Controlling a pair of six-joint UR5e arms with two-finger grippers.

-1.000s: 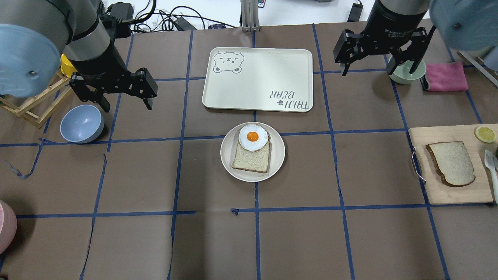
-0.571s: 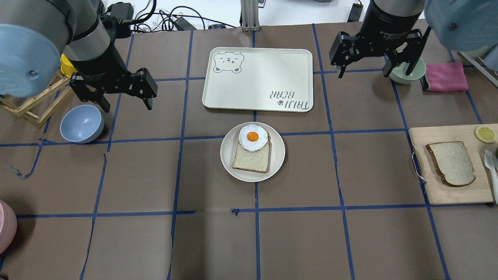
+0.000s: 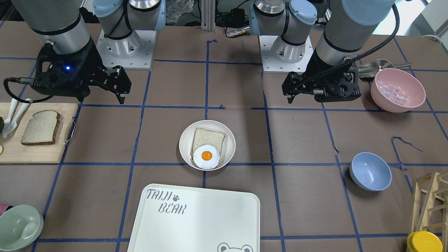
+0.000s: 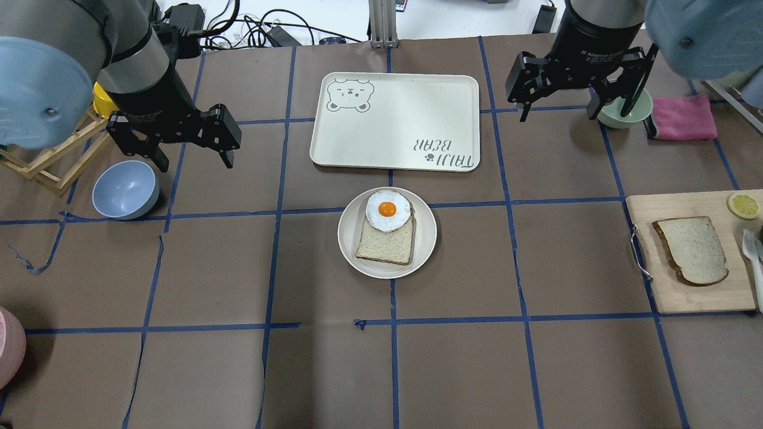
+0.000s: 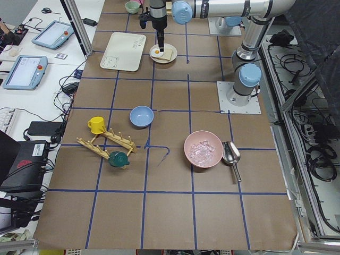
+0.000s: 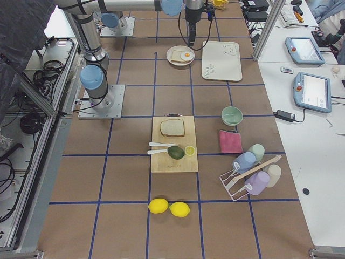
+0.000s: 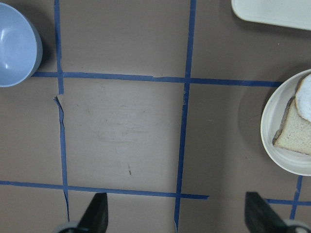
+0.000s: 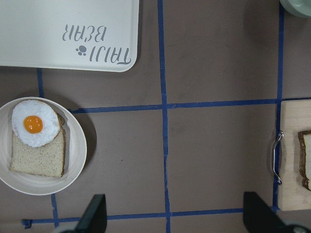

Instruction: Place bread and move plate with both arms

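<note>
My right gripper grabs the bread by its dark crust edge next, to place the bread on the cream plate.
The bread, a dark-crusted slice, lies on a wooden cutting board at the right; it also shows in the front view. The round cream plate sits mid-table and holds a smaller pale slice topped with a fried egg. My left gripper hangs open and empty above the table, left of the plate. My right gripper hangs open and empty at the far right, well away from the bread. The right wrist view shows the plate and only the bread's edge.
The white "TAIJI BEAR" tray lies just beyond the plate. A blue bowl sits below my left gripper. A green bowl and pink cloth sit by my right gripper. A pink bowl stands near the robot's base.
My right gripper has sunk slightly. The left arm, plate and bread have not moved.
</note>
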